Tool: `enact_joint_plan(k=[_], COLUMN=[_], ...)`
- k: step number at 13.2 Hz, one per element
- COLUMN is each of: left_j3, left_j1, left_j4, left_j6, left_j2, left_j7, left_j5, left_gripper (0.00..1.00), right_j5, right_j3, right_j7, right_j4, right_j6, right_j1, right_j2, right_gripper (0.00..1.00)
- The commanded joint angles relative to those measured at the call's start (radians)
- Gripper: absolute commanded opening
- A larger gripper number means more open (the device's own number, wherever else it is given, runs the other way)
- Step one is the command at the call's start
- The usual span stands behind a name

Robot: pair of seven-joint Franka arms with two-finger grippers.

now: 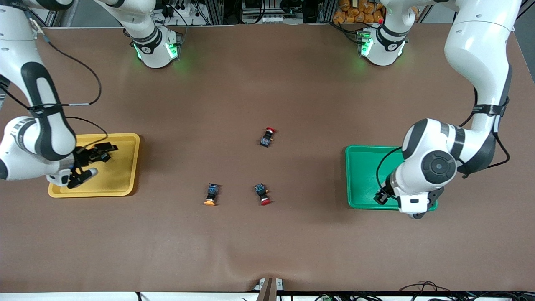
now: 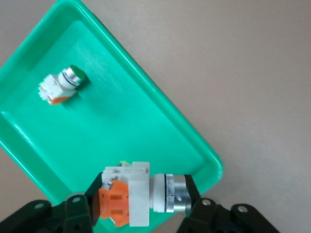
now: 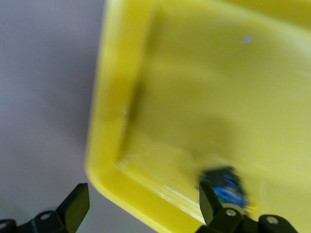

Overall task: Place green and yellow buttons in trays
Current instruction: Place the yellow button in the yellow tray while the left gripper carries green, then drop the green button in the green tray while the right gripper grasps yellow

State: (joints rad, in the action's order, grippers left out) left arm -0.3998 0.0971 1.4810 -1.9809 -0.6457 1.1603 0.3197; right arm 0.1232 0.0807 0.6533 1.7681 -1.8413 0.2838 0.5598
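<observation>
The left gripper needs to bring the held white-silver button (image 2: 138, 196) lower before it lets go. It is high over the green tray in the left wrist view, so the button would fall if the gripper opened now.
My left gripper (image 2: 143, 190) is shut on a white-silver button (image 2: 138, 196) with an orange part, held over the near corner of the green tray (image 2: 160, 121). A second greenish-capped button (image 2: 63, 85) lies in that tray. My right gripper (image 3: 142, 200) is open and empty over the yellow tray (image 3: 194, 97), above its rim. A black-bodied button (image 3: 226, 187) lies blurred in that tray beside one finger. Another black-bodied button with an orange-yellow cap (image 1: 211, 195) lies on the table between the trays, nearer to the front camera.
Two black-bodied buttons with red caps lie mid-table: one (image 1: 267, 136) farther from the front camera, one (image 1: 262, 194) beside the orange-yellow one. The yellow tray (image 1: 125, 167) is at the right arm's end, the green tray (image 1: 359, 175) at the left arm's end.
</observation>
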Motion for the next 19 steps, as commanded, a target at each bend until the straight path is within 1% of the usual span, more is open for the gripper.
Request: enact_joint_plan(k=[1, 2, 3, 4, 5, 6, 7, 8, 9, 11, 12, 14, 17, 18, 19], left_j3=[-0.007, -0.007, -0.004, 0.001, 0.001, 0.001, 0.001, -0.001, -0.002, -0.007, -0.011, -0.051, -0.063, -0.063, -0.063], left_j1=[0.038, 0.039, 0.042, 0.046, 0.067, 0.087, 0.093, 0.11, 0.115, 0.115, 0.116, 0.116, 0.118, 0.122, 0.122], left_j4=[0.041, 0.054, 0.067, 0.076, 0.087, 0.1, 0.105, 0.108, 0.108, 0.105, 0.104, 0.099, 0.072, 0.055, 0.029], left_j6=[-0.007, -0.013, -0.015, -0.015, -0.015, -0.016, -0.016, -0.016, -0.016, -0.009, -0.003, 0.042, 0.138, 0.172, 0.194], left_j2=[-0.012, -0.015, -0.018, -0.026, -0.031, -0.035, -0.04, -0.046, -0.042, -0.016, 0.016, 0.098, 0.225, 0.254, 0.273], left_j7=[-0.056, -0.056, -0.057, -0.06, -0.062, -0.067, -0.094, -0.143, -0.169, -0.176, -0.176, -0.218, -0.336, -0.393, -0.463], left_j5=[-0.013, -0.013, -0.013, -0.004, 0.001, 0.001, 0.001, -0.001, -0.002, -0.008, -0.016, -0.059, -0.092, -0.131, -0.183], left_gripper=[0.0, 0.0, 0.0, 0.0, 0.04, 0.12, 0.32, 0.99, 1.0, 1.0, 1.0, 1.0, 1.0, 1.0, 1.0], right_j5=[0.076, 0.101, 0.108, 0.108, 0.108, 0.11, 0.108, 0.108, 0.108, 0.107, 0.107, 0.105, 0.093, 0.095, 0.105], right_j3=[-0.007, -0.007, 0.001, 0.014, 0.031, 0.05, 0.057, 0.057, 0.059, 0.059, 0.057, 0.057, 0.057, 0.056, 0.057], right_j7=[-0.131, -0.17, -0.199, -0.213, -0.231, -0.276, -0.312, -0.314, -0.316, -0.314, -0.314, -0.317, -0.308, -0.314, -0.32], right_j4=[0.01, 0.01, 0.007, -0.019, -0.047, -0.073, -0.093, -0.101, -0.114, -0.169, -0.205, -0.24, -0.245, -0.237, -0.24], right_j6=[0.019, 0.019, 0.013, 0.011, 0.01, 0.002, -0.025, -0.076, -0.132, -0.22, -0.246, -0.338, -0.47, -0.499, -0.501], right_j1=[-0.116, -0.153, -0.201, -0.233, -0.257, -0.288, -0.322, -0.356, -0.385, -0.445, -0.471, -0.523, -0.558, -0.56, -0.555], right_j2=[-0.052, -0.069, -0.086, -0.09, -0.09, -0.087, -0.084, -0.083, -0.074, -0.019, 0.021, 0.086, 0.143, 0.143, 0.143], right_gripper=[1.0, 1.0, 1.0, 1.0, 1.0, 1.0, 1.0, 1.0, 1.0, 1.0, 1.0, 1.0, 1.0, 1.0, 1.0])
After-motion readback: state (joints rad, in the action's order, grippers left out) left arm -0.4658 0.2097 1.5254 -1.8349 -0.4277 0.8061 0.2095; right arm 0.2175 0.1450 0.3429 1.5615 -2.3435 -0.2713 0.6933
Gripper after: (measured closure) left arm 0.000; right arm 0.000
